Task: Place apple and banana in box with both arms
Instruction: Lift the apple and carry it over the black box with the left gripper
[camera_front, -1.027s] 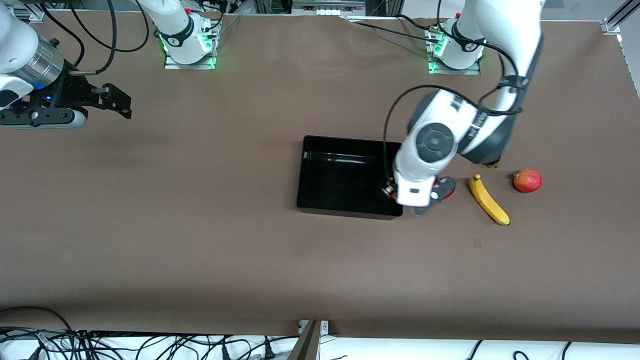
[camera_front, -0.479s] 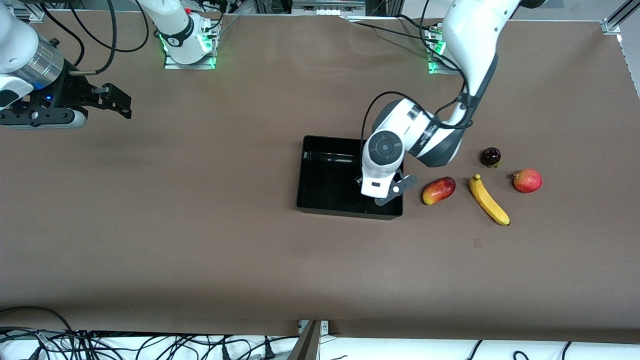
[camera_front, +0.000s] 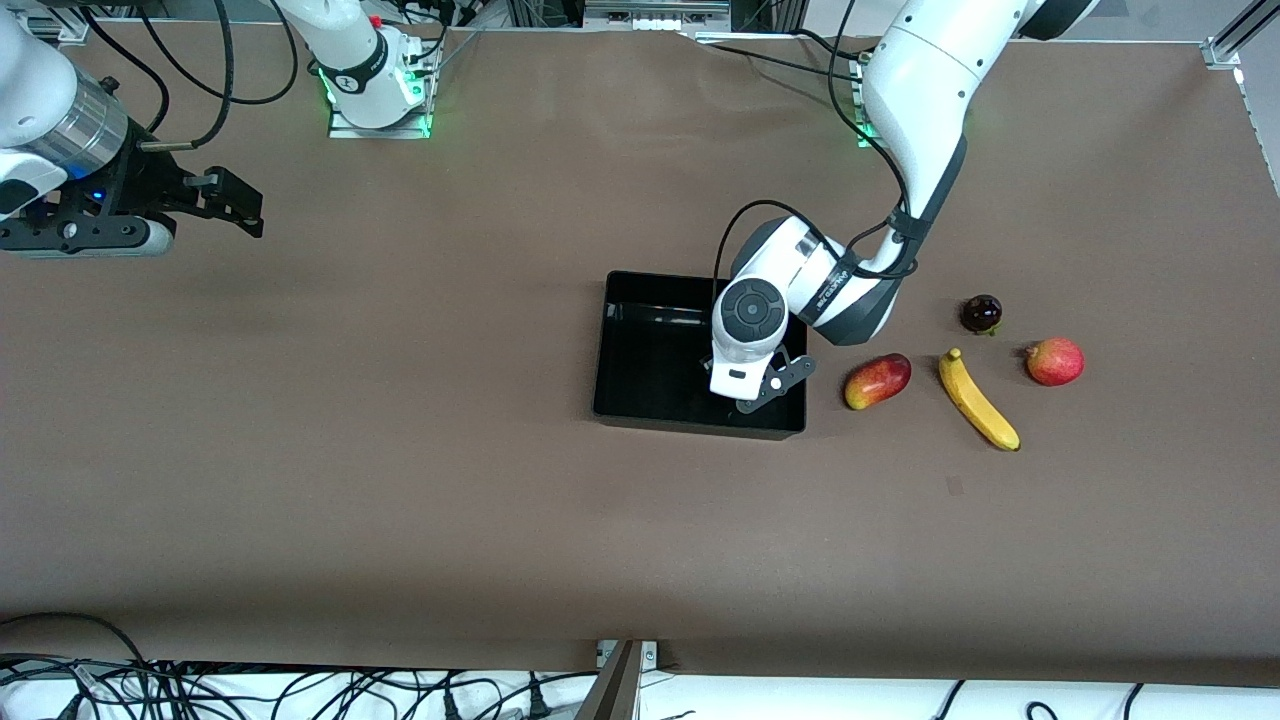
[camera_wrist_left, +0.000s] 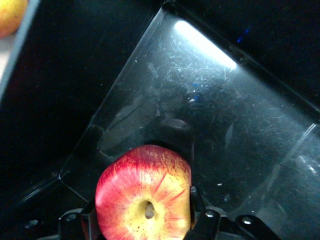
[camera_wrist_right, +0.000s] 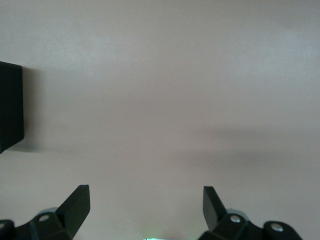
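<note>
My left gripper needs to open now, because the apple (camera_wrist_left: 144, 197) is inside the box's sides and over the box's glossy bottom.
My left gripper (camera_front: 748, 392) is over the black box (camera_front: 645, 350), at its end toward the left arm's base, and is shut on the apple. The left wrist view shows the apple (camera_wrist_left: 144, 197), red with yellow streaks and a stem hollow, between the fingers just above the box's glossy floor (camera_wrist_left: 225, 125). In the front view the wrist hides the apple. The banana (camera_front: 978, 400) lies on the table beside the box, toward the left arm's end. My right gripper (camera_front: 235, 205) is open and empty above bare table at the right arm's end (camera_wrist_right: 146, 200), waiting.
A red-yellow mango-shaped fruit (camera_front: 877, 381) lies between box and banana. A smooth red round fruit (camera_front: 1055, 361) and a small dark fruit (camera_front: 981, 313) lie near the banana. The box's corner shows in the right wrist view (camera_wrist_right: 10, 107).
My left arm has carried the apple from beside the mango-shaped fruit over the box's wall to above the box's floor. The right arm has not moved.
</note>
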